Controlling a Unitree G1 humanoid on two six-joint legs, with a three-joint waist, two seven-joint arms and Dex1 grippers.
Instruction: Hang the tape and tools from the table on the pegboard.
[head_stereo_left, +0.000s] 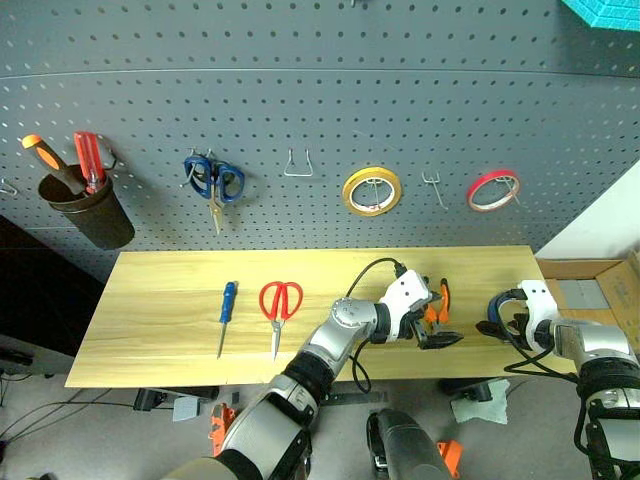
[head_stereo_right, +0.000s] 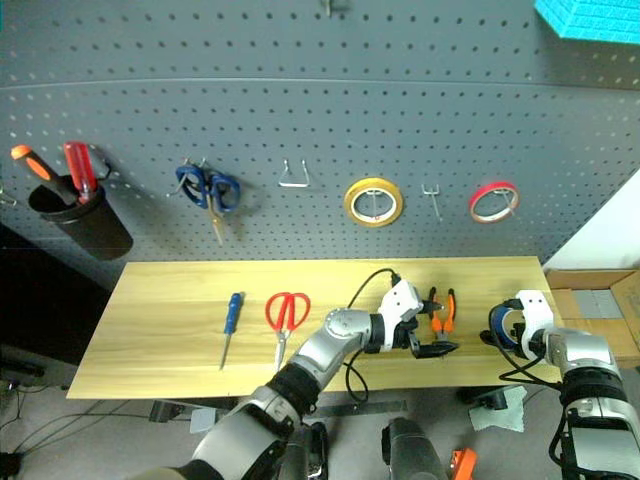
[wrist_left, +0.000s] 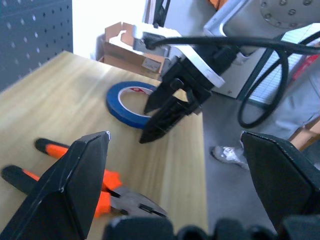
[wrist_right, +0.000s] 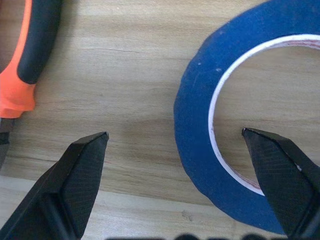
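My right gripper needs to close on the ring now, because its fingers are around the blue tape's ring (wrist_right: 194, 131), with one finger inside the ring's hole.
The blue tape (wrist_right: 200, 125) lies flat near the right end of the table (head_stereo_left: 160, 300). My right gripper (wrist_right: 175, 150) is open just above it, one finger over the ring's hole and the other outside its rim. The orange-and-black pliers (head_stereo_left: 441, 298) lie just left of the tape, and my open left gripper (head_stereo_left: 440, 337) hovers at their near end, pointing right. In the left wrist view the pliers (wrist_left: 55, 167) sit by one finger, with the tape (wrist_left: 127, 102) beyond. Red-handled scissors (head_stereo_left: 280, 305) and a blue screwdriver (head_stereo_left: 228, 312) lie mid-table. The pegboard (head_stereo_left: 300, 100) rises behind.
On the pegboard hang a black cup (head_stereo_left: 90, 210) with orange and red screwdrivers, blue-handled scissors (head_stereo_left: 214, 182), a yellow roll (head_stereo_left: 372, 190) and a red roll (head_stereo_left: 493, 190). Bare hooks (head_stereo_left: 298, 165) sit between them. A cardboard box (head_stereo_left: 600, 290) stands past the table's right end.
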